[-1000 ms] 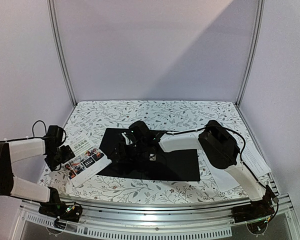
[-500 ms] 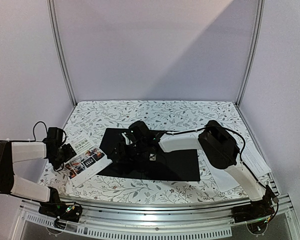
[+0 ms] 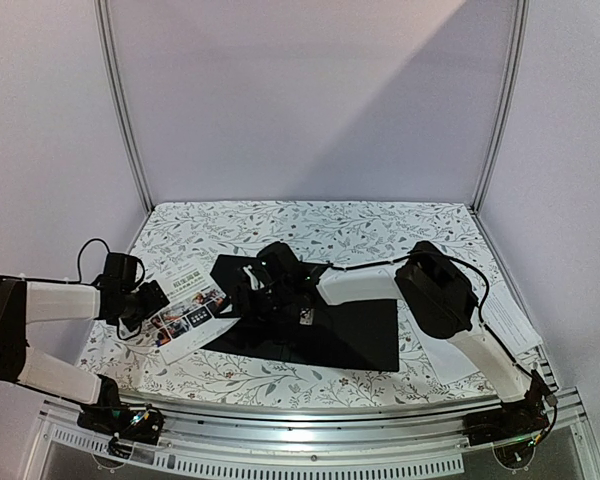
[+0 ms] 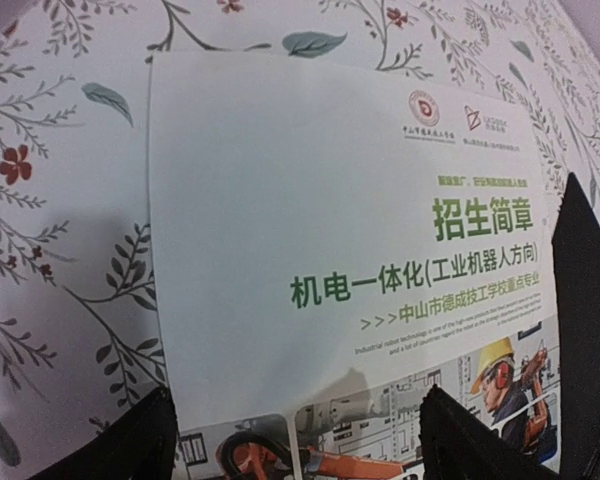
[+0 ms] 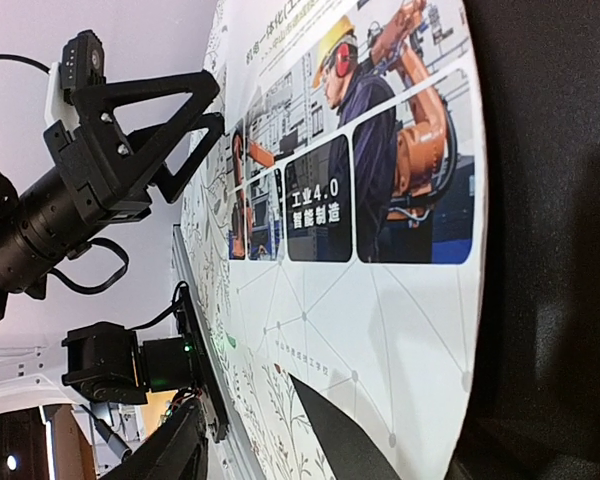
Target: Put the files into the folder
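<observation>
The leaflet's opposite edge should stay free to go into the folder (image 3: 360, 325), so my right gripper next needs to grab the leaflet by its folder-side corner (image 3: 233, 319).
The folder (image 3: 360, 325) lies open in the middle of the table, black inside up; it also shows as folder (image 4: 585, 260) and folder (image 5: 550, 250). A colour leaflet (image 3: 190, 308), one of the files, lies flat to its left with its right edge at the folder. My left gripper (image 3: 152, 300) stands open astride the leaflet's left end, and the leaflet (image 4: 330, 250) fills the space under the left gripper (image 4: 298, 400). My right gripper (image 3: 242, 295) reaches across the folder and is open low over the leaflet (image 5: 380, 200), as the right gripper (image 5: 270, 450) view shows.
More white sheets (image 3: 510, 318) lie at the right edge of the table, one partly under the right arm (image 3: 445, 355). A floral cloth (image 3: 310, 225) covers the table. The metal rail (image 3: 310, 415) runs along the front, with frame posts at the back corners.
My left gripper has moved right and the leaflet has slid with it toward the folder. Its jaws have narrowed slightly. The right arm has barely moved.
</observation>
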{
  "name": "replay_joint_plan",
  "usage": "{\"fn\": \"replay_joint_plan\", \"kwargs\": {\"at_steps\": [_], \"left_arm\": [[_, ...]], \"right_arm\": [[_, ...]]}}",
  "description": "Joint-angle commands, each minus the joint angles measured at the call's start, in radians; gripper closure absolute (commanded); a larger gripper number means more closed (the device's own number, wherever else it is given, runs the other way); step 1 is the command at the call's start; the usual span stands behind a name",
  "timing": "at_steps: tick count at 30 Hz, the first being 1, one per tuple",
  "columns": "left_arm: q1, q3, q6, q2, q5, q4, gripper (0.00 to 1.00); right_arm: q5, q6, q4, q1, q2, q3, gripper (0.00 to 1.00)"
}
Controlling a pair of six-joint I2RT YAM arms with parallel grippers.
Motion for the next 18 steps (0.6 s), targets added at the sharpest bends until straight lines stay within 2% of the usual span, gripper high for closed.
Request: {"fn": "replay_joint_plan", "kwargs": {"at_steps": [1, 4, 6, 9, 11, 14, 18], "left_arm": [[-0.026, -0.034, -0.040, 0.039, 0.109, -0.109, 0.16], [-0.027, -0.033, -0.037, 0.034, 0.104, -0.115, 0.16], [-0.027, -0.032, -0.034, 0.028, 0.097, -0.121, 0.16], [-0.027, -0.022, -0.021, 0.017, 0.090, -0.136, 0.16], [-0.027, -0.005, -0.006, 0.009, 0.049, -0.157, 0.15], [-0.028, 0.029, 0.022, -0.015, 0.009, -0.189, 0.14], [-0.032, 0.089, 0.060, -0.045, -0.042, -0.225, 0.14]], "right_arm": [[0.010, 0.003, -0.024, 0.010, 0.030, -0.027, 0.41], [0.027, -0.001, -0.008, 0.009, 0.008, -0.049, 0.59], [0.037, -0.004, 0.000, 0.004, -0.003, -0.055, 0.76], [0.049, -0.015, 0.014, -0.003, -0.006, -0.055, 0.95], [0.054, -0.038, 0.018, -0.007, -0.018, -0.058, 1.00], [0.090, -0.093, 0.014, -0.011, -0.067, -0.084, 1.00], [0.141, -0.149, 0.041, -0.028, -0.178, -0.198, 1.00]]}}
